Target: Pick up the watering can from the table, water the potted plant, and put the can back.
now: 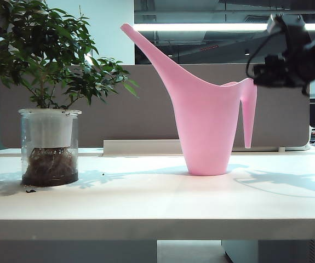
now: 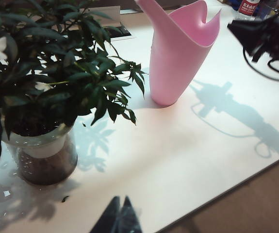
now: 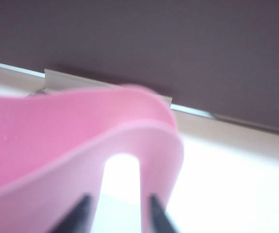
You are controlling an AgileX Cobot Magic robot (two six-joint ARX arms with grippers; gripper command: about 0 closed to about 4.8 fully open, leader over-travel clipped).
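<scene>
The can's body (image 1: 207,126) is too wide for the robot's fingers, so the right gripper needs to grab the watering can by its slim hanging handle next.
The pink watering can (image 1: 206,126) stands upright on the white table (image 1: 146,197), its spout slanting up toward the potted plant (image 1: 49,142) at the left. My right gripper (image 1: 256,76) hovers high beside the top of the can's handle (image 1: 249,115). In the right wrist view the right gripper (image 3: 117,201) is open, one fingertip before the can body (image 3: 57,145) and the other before the handle (image 3: 156,160), holding nothing. My left gripper (image 2: 121,206) is shut and empty, above the table's front part, near the plant (image 2: 47,97) and well apart from the can (image 2: 178,58).
A grey-brown divider panel (image 1: 146,104) backs the table. Dark soil crumbs (image 1: 31,190) lie by the glass pot. A red-labelled bottle (image 2: 248,7) stands at the far side, and black cables (image 2: 275,73) hang by the right arm. The table's front edge (image 2: 226,187) is close to the left gripper.
</scene>
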